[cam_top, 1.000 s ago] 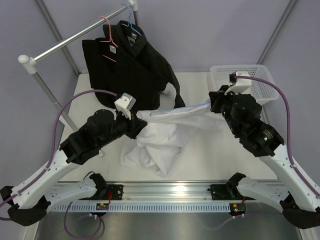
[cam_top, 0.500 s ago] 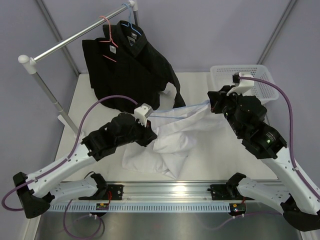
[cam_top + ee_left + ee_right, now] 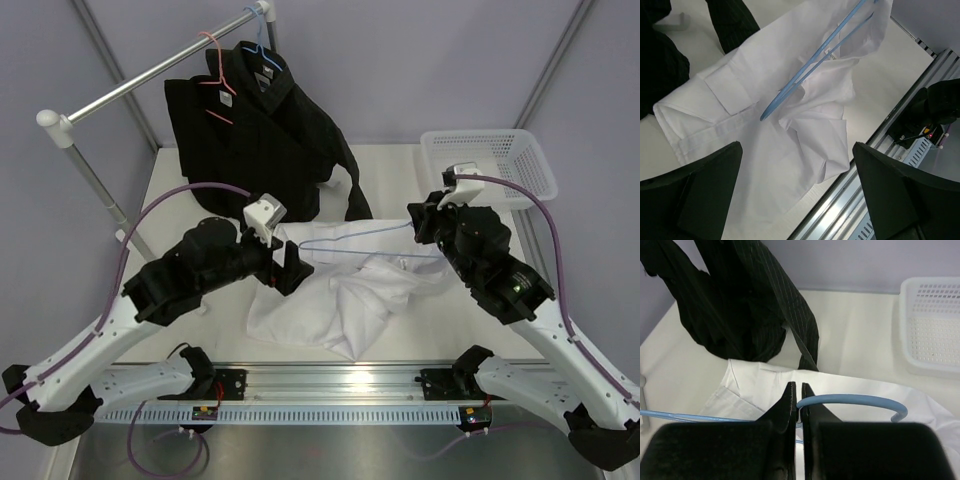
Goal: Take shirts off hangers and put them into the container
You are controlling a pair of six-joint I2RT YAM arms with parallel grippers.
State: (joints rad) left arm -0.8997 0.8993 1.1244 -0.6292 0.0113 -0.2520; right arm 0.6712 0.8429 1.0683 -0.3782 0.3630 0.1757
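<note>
My left gripper is going to grab the light blue hanger by its bare wire (image 3: 309, 244) (image 3: 776, 102) next, away from the hanger's hook. Then it can hang the hanger on the bar.
A white shirt (image 3: 335, 300) lies crumpled on the table between the arms. My left gripper (image 3: 292, 270) hovers open over its left part with nothing between the fingers; in the left wrist view the white shirt (image 3: 790, 125) fills the space below the gripper (image 3: 800, 200). My right gripper (image 3: 416, 222) is shut on the hook of a light blue hanger (image 3: 350, 236), whose bare wire stretches left above the shirt. The right wrist view shows the gripper (image 3: 798, 396) pinching the hanger (image 3: 855, 400). Two black shirts (image 3: 255, 140) hang on the rail. The container (image 3: 500, 150) stands at the back right.
A silver rail (image 3: 150, 75) on a post crosses the back left, carrying a pink-red hanger (image 3: 215, 50) and a blue hanger (image 3: 262, 45). A black sleeve (image 3: 352, 195) trails onto the table near the white shirt. The metal base rail (image 3: 340, 385) runs along the near edge.
My left gripper has opened and let go of the white shirt, then drawn back to the left. The shirt has dropped onto the table. The right gripper keeps the hanger.
</note>
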